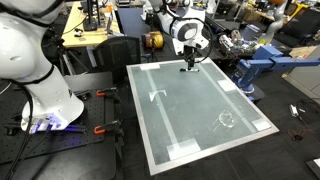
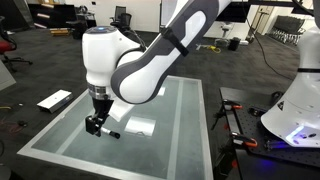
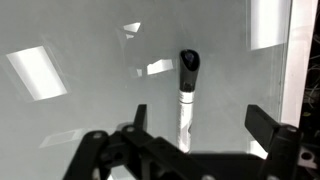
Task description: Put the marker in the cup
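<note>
My gripper moves down and only then closes, since the marker (image 3: 184,105) lies between my fingers but they are above the marker's body (image 3: 185,121).
The marker (image 3: 184,105) is a slim stick with a white barrel and a dark cap. It lies on the glassy grey table top (image 1: 190,110). My gripper (image 3: 200,116) is open, low over the table, with the marker between its two black fingers, nearer the left one. In an exterior view the gripper (image 1: 188,63) hangs at the far edge of the table. In an exterior view the gripper (image 2: 96,124) is just above the marker (image 2: 111,133). The clear cup (image 1: 226,121) shows as a faint whitish round outline near the table's right front, far from the gripper.
White patches (image 1: 158,97) (image 2: 140,127) (image 3: 35,72) of reflected light show on the table. The table has a light raised rim (image 1: 140,130). A white robot base (image 1: 45,95) stands beside the table. Desks and lab gear (image 1: 250,50) stand behind it.
</note>
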Motion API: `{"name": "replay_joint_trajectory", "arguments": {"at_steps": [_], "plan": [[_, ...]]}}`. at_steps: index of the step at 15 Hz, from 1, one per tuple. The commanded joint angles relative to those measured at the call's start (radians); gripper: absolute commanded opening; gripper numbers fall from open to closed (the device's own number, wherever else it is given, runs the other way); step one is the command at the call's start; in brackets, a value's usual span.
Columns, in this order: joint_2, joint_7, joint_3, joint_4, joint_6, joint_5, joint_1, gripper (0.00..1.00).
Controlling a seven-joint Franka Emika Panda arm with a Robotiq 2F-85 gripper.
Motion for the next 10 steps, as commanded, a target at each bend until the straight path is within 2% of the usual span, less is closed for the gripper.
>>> {"name": "replay_joint_trajectory", "arguments": {"at_steps": [1, 9, 10], "plan": [[0.039, -0.07, -0.012, 0.053, 0.008, 0.049, 0.006, 1.0], [0.084, -0.09, -0.022, 0.098, -0.007, 0.071, 0.007, 1.0], [0.089, -0.086, -0.026, 0.102, -0.007, 0.07, 0.009, 0.75]]}}
